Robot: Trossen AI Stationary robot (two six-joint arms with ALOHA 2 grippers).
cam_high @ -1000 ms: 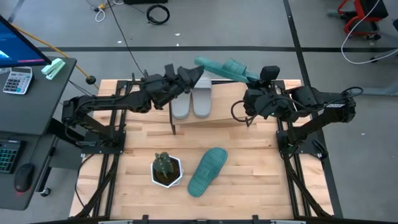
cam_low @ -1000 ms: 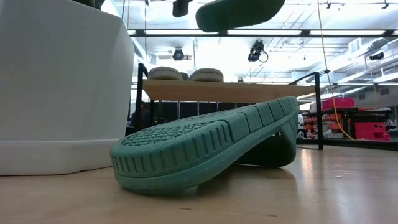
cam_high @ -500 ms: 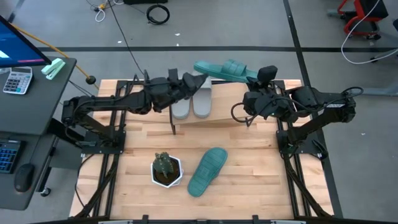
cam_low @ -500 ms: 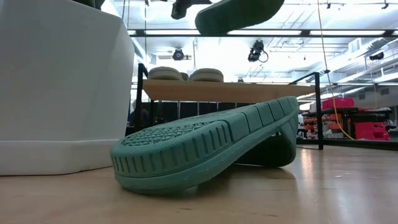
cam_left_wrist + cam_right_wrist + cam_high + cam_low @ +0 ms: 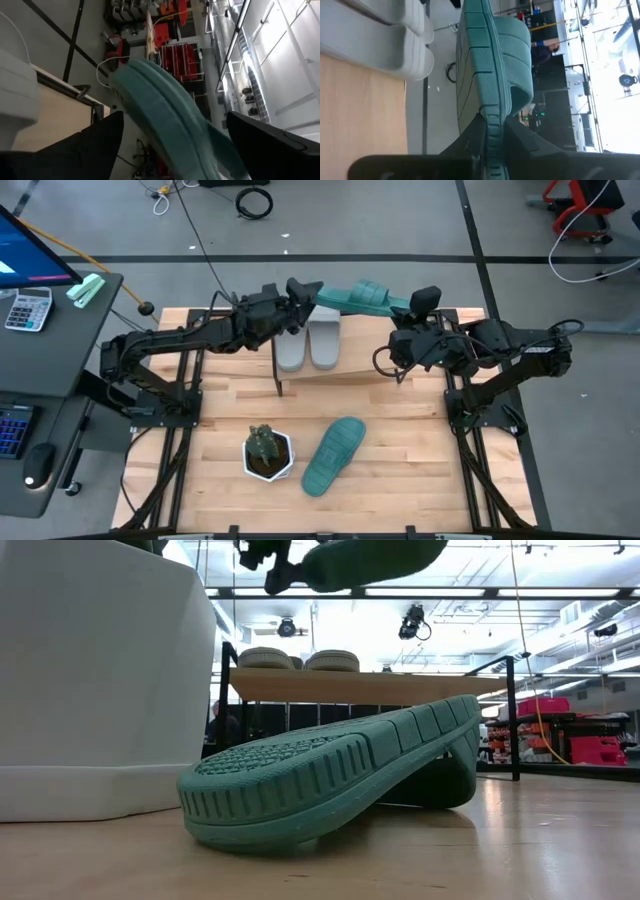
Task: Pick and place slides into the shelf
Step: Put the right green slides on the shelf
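I should next grab the teal slide by its loose end (image 5: 331, 297) with my left gripper, so that I can place the teal slide onto the shelf (image 5: 366, 348).
A teal slide (image 5: 350, 295) hangs in the air above the shelf's far edge, also at the top of the low view (image 5: 375, 558). My right gripper (image 5: 405, 308) is shut on its right end. My left gripper (image 5: 302, 288) is open, with a finger on either side of the slide's free left end (image 5: 165, 110) and gaps showing to both fingers. The grey pair (image 5: 308, 345) lies side by side on the shelf's top board (image 5: 375, 362). The second teal slide (image 5: 334, 454) lies sole up on the table, resting on its strap and one end. My right gripper pinches the teal slide's sole rim (image 5: 492, 122) between its two fingers, at the end nearer the strap. The fingers come about level from the table's right side and lie along the slide. The slide sticks out toward the table's left, lifted clear of the shelf.
A small plant in a white pot (image 5: 268, 453) stands on the table near the front, left of the teal slide. The shelf's black legs (image 5: 277, 385) stand at the table's far middle. Bare tabletop (image 5: 410, 450) lies at the right front.
My left gripper has gone from beside the grey pair up and toward the table's far edge, to the free end of the held teal slide, its fingers now on either side of that end. The slide's free end has sunk a little.
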